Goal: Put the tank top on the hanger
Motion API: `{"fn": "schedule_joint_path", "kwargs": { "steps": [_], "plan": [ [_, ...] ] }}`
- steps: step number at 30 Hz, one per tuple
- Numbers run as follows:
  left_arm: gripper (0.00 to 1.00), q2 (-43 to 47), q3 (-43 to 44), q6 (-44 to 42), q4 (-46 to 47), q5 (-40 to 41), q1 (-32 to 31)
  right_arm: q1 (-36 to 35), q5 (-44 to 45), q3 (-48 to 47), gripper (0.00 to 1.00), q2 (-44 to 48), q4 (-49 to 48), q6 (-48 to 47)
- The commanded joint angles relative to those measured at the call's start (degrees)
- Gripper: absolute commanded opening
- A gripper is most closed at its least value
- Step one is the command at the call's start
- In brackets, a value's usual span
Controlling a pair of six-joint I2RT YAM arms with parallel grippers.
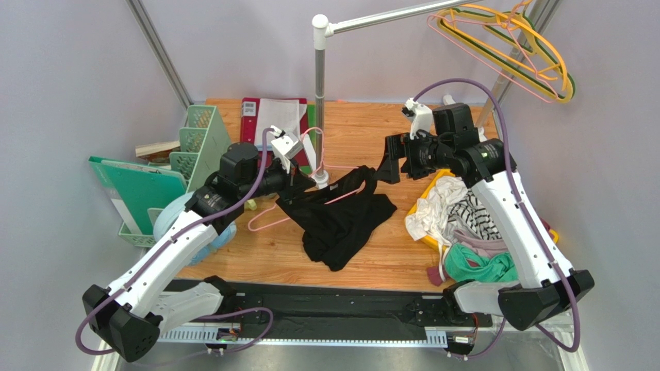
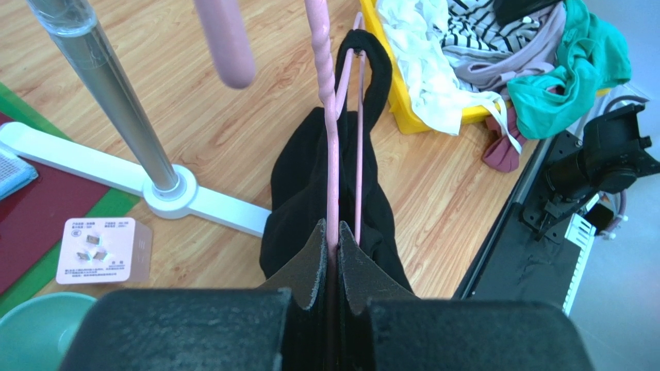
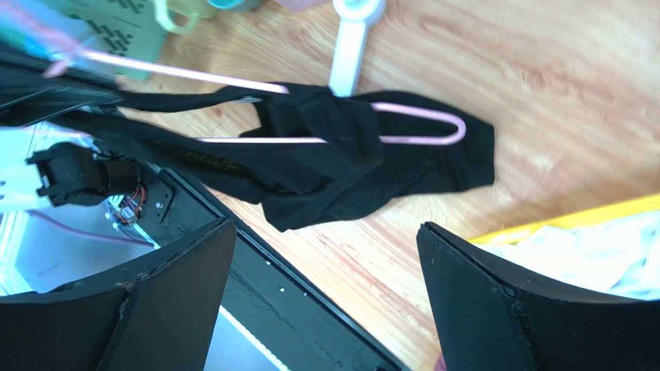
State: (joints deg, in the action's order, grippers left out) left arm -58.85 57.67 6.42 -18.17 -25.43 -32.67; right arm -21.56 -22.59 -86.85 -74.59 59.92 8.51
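Note:
The hanger's hook should stay free to hang, so my right gripper needs to grab the pink hanger (image 1: 263,222) next by the wire (image 1: 338,167) beside its twisted neck, opposite my left gripper.
The pink wire hanger (image 1: 263,222) is held above the wooden table by my left gripper (image 1: 304,184), which is shut on its wire (image 2: 333,154). The black tank top (image 1: 341,220) is draped on the hanger and hangs down to the table. In the left wrist view a strap (image 2: 377,69) loops over the hanger's far end. My left gripper (image 2: 335,236) clamps the wire, with black fabric (image 2: 298,193) just beyond. My right gripper (image 1: 391,166) is open and empty, to the right of the top. In the right wrist view it (image 3: 325,226) hovers apart from the top (image 3: 325,166) and hanger (image 3: 418,139).
A clothes-rack pole (image 1: 320,100) stands behind the top, its white base (image 2: 201,202) on the table. A yellow bin (image 1: 434,232) on the right holds striped (image 1: 480,216) and green (image 1: 480,267) garments. Yellow and green hangers (image 1: 534,54) hang on the rail. A green file organiser (image 1: 197,143) stands at the left.

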Motion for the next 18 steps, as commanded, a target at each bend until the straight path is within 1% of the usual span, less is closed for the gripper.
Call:
{"fn": "schedule_joint_path", "kwargs": {
  "steps": [1,3,5,6,7,9,11,15,18],
  "plan": [
    [0.00,-0.04,0.86,-3.16,0.86,-4.63,0.94,0.03,-4.74,-3.33,0.95,3.04,-0.93,-6.66],
    [0.00,-0.39,1.91,-3.95,-0.63,-6.46,1.02,-0.14,-8.67,-2.80,0.95,3.83,-3.04,-7.37],
    [0.00,-1.26,2.80,-4.74,-2.03,-8.57,0.94,-1.45,-10.27,-1.23,0.95,5.32,-7.78,-8.24],
    [0.00,-1.53,3.41,-4.92,-2.30,-11.11,1.02,-2.34,-11.24,-0.61,0.95,5.68,-9.28,-8.25],
    [0.00,-1.79,3.68,-4.83,-2.39,-12.52,1.02,-3.21,-11.51,-0.17,0.95,6.03,-11.64,-9.90],
    [0.00,-2.41,4.90,-4.66,-3.18,-15.86,1.02,-5.33,-12.65,1.06,0.95,5.86,-13.16,-12.29],
    [0.00,-3.11,5.96,-4.66,-5.01,-17.45,0.94,-6.99,-13.53,1.50,0.95,5.33,-14.48,-13.95],
    [0.00,-3.47,8.42,-5.01,-7.40,-21.49,0.94,-9.98,-14.58,3.17,0.94,4.89,-19.30,-15.10],
    [0.00,-3.64,9.65,-4.75,-8.19,-24.91,0.94,-10.87,-15.47,5.02,0.94,4.36,-23.44,-15.63]
  ]
}}
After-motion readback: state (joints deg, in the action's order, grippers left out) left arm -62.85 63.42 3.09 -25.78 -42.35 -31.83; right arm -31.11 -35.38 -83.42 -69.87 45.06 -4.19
